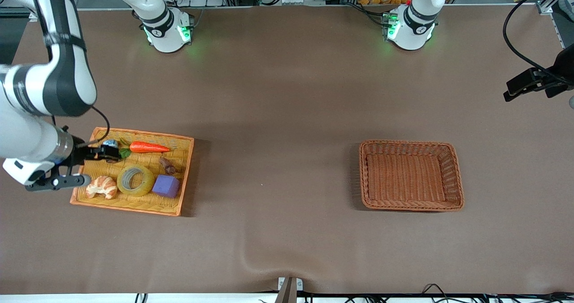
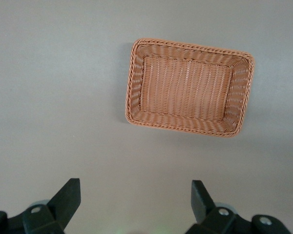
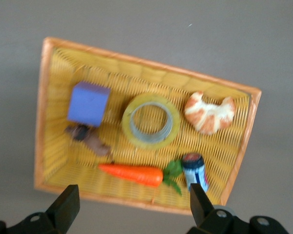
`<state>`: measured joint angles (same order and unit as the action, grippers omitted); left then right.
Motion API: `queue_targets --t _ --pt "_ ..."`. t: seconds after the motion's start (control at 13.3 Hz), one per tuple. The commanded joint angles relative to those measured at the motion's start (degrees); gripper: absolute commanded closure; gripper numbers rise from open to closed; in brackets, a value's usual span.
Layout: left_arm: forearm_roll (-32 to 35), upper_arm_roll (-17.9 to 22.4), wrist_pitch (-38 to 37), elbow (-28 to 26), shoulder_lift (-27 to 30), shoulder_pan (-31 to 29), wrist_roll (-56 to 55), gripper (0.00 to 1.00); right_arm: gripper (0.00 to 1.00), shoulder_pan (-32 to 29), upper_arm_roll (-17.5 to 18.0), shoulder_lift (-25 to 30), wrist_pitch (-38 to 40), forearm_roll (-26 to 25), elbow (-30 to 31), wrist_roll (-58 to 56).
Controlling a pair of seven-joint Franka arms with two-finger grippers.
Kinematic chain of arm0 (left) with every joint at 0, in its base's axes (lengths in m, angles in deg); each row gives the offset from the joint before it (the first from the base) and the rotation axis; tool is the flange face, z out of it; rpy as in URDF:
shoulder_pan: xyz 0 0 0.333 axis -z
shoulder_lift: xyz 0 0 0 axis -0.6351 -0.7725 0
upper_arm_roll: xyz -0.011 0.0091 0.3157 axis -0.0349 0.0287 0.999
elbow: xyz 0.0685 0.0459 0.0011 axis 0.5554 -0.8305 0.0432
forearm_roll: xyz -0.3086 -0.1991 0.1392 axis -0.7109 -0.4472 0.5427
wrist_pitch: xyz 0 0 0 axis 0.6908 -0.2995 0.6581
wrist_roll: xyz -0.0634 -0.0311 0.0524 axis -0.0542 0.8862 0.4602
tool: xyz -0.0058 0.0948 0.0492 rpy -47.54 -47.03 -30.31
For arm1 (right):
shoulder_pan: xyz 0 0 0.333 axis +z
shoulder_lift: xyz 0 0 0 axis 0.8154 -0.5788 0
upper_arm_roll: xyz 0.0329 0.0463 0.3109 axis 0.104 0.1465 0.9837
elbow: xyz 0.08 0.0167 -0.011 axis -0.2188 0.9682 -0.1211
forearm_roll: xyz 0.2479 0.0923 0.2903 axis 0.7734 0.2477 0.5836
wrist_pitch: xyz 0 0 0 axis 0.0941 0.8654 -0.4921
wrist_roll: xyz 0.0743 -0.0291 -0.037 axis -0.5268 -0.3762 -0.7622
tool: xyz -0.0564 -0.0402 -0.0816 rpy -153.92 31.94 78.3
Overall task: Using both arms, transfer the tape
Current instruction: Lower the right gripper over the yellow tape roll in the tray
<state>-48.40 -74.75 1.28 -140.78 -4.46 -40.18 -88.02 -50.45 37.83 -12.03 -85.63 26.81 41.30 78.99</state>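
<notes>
I should next grip the tape by its ring wall (image 1: pixel 149 179) with my right gripper, then move it to the brown wicker basket.
The tape (image 1: pixel 149 183), a yellowish ring with a grey core, lies flat in the yellow tray (image 1: pixel 128 207) between a croissant and a purple block. It also shows in the right wrist view (image 3: pixel 175 122). My right gripper (image 1: pixel 104 153) hangs open and empty over the tray's edge by the carrot; in its own view (image 3: pixel 132 195) its jaws stand wide apart. My left gripper (image 1: pixel 511 90) is open and empty, up in the air at the left arm's end of the table; it (image 2: pixel 136 190) looks down on the empty wicker basket.
In the tray are a croissant (image 1: pixel 102 187), a purple block (image 1: pixel 166 185), a carrot (image 1: pixel 149 147), a small blue-labelled jar (image 1: pixel 110 144) and a brown item (image 1: pixel 168 165). An empty brown wicker basket (image 1: pixel 455 177) stands toward the left arm's end.
</notes>
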Motion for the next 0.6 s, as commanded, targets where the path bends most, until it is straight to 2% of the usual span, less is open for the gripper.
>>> queue_targets --t 0.0,0.23,0.53 --pt "0.1 0.0 -0.9 0.1 0.2 0.1 1.2 0.00 0.00 -2.7 0.7 -4.3 -5.5 -1.0 -0.2 -1.4" --pt "0.8 -0.6 -0.9 0.1 -0.1 0.4 0.5 0.00 0.00 -4.9 0.7 -9.1 -12.1 -0.6 -0.2 -4.3" --pt "0.8 -0.9 -1.0 -0.1 -0.1 0.0 0.9 0.00 0.00 -5.4 0.7 -13.0 -14.4 -0.5 -0.2 -4.3"
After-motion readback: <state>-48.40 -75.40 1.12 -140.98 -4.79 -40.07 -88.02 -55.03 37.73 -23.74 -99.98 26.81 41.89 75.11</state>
